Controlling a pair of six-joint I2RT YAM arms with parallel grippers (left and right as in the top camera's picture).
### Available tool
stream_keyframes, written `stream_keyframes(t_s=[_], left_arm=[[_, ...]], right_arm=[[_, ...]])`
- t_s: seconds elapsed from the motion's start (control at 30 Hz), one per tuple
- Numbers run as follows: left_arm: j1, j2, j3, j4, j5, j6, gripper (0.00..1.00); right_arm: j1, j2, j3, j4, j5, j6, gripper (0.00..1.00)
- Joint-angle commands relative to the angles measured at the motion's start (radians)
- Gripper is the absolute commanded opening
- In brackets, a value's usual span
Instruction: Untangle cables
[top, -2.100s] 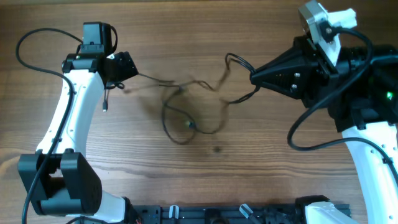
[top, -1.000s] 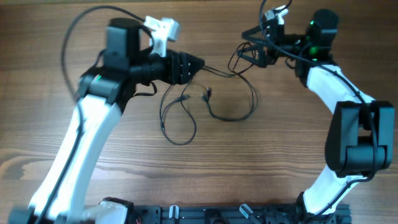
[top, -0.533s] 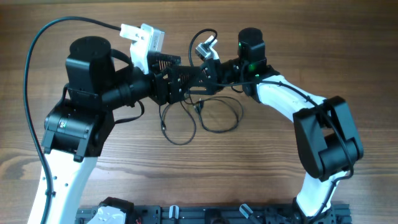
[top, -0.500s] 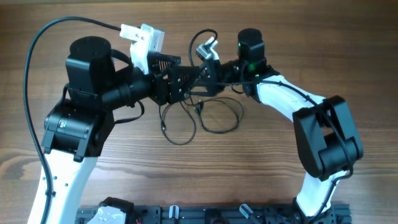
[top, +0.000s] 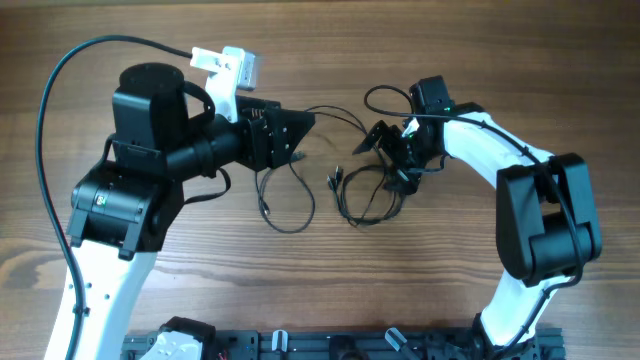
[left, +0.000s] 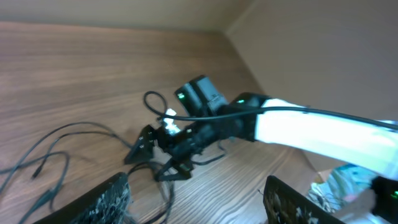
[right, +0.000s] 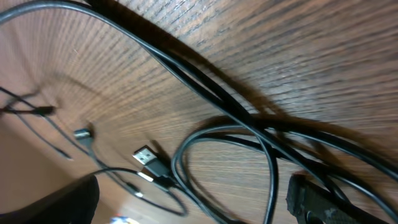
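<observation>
Next, my right gripper needs to move left from the overlapping loops and pick up a cable nearer my left gripper to untangle it. It's too early to close over the loops.
Thin black cables (top: 362, 219) lie in loose overlapping loops on the wooden table between my two grippers. One strand runs from beside my left gripper (top: 300, 128) toward the right arm. My left gripper (left: 196, 205) hangs above the table, open, with cable loops in view between its fingers and more cables (left: 74, 126) off to its right. My right gripper (top: 388, 160) sits low over the loops, open wide. Several cables (right: 186, 74) pass on the table between its fingers. A USB plug (right: 145, 154) lies there too.
The right arm's white link (left: 311, 127) reaches across the left wrist view. A thicker black arm cable (top: 60, 75) arcs over the table's left side. A black rail (top: 330, 345) runs along the near edge.
The right gripper has drawn away from the left gripper, moving right and down onto the cable loops. The loops have shifted slightly right. The left arm has also moved, rising higher above the table.
</observation>
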Motion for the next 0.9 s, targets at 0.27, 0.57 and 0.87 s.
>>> stream_keyframes(t_s=[0.27,0.57,0.87], left_arm=[[-0.003,0.034,0.002,-0.08,-0.153,0.0,0.72],[-0.003,0.063,0.002,-0.08,-0.183,0.029,0.71],[-0.001,0.063,0.002,-0.057,-0.409,0.029,0.7]], right_arm=[[-0.01,0.0,0.052,-0.041,-0.02,-0.756,1.0],[-0.011,-0.226,0.121,-0.291,0.331,-0.303,1.0],[0.072,-0.209,0.121,-0.116,0.203,-0.737,1.0]])
